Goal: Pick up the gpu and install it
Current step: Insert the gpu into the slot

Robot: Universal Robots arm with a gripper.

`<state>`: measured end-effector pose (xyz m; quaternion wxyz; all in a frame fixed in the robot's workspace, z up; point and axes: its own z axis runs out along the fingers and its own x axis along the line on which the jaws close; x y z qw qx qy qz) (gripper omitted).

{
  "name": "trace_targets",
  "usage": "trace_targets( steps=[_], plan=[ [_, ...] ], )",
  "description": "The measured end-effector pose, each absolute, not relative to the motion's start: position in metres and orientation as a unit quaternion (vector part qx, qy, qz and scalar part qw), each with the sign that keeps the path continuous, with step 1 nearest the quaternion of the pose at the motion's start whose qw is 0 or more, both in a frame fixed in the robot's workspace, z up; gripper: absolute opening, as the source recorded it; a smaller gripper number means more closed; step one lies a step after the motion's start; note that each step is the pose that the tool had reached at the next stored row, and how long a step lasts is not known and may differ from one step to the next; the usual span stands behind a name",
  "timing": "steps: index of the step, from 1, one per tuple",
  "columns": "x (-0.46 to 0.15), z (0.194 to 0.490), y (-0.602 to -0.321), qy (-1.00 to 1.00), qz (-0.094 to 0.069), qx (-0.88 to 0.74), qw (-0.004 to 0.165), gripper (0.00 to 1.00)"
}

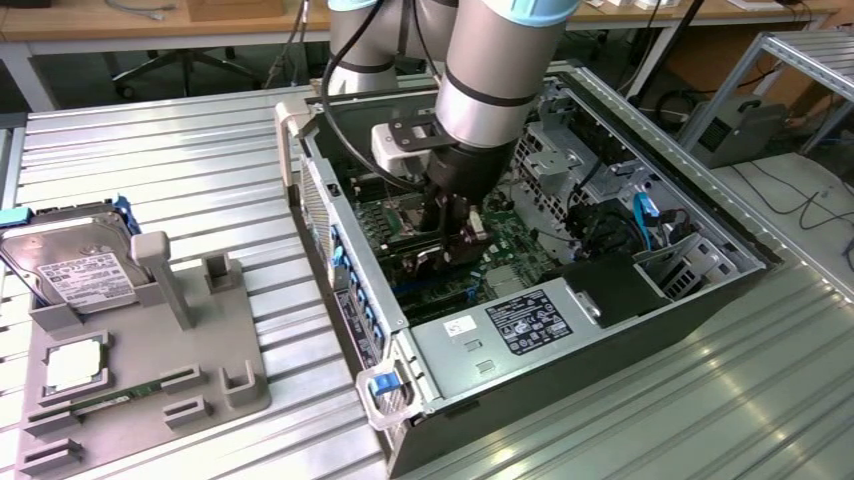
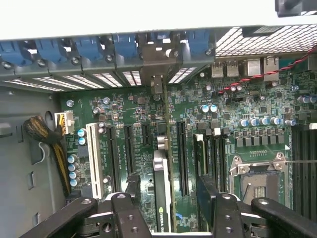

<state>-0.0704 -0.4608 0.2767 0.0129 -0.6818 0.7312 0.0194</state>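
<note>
Next, my gripper grabs the GPU by its thin body away from the bracket [image 2: 164,201], since the bracket end sits tight below the blue slot latches.
The gpu [image 2: 161,188] stands on edge in a motherboard [image 2: 129,111] slot, a thin black card seen from above. Its bracket end reaches the case's rear wall below the blue slot latches [image 2: 124,47]. My gripper [image 2: 168,203] straddles the card, open. A black finger [image 2: 130,198] stands on one side and the other finger [image 2: 210,198] on the far side, with a gap showing between each finger and the card. In the exterior view my gripper [image 1: 447,215] is down inside the open computer case [image 1: 694,225], over the motherboard, and it hides the card.
A power supply [image 1: 527,325] fills the case's near corner, with drive bays and blue cables [image 1: 641,215] on the exterior view's right. On the exterior view's left, a grey fixture [image 1: 200,340] holds a hard drive [image 1: 74,265], a processor [image 1: 74,365] and a RAM stick [image 1: 114,395]. The CPU socket [image 2: 257,178] lies beside the slots.
</note>
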Motion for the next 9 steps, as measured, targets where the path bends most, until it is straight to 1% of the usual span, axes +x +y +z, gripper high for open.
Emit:
trace_targets(
  steps=[9],
  plan=[
    [-0.0704,0.2769,-0.4608,0.726,0.02,-0.687,0.014,0.59]
  ],
)
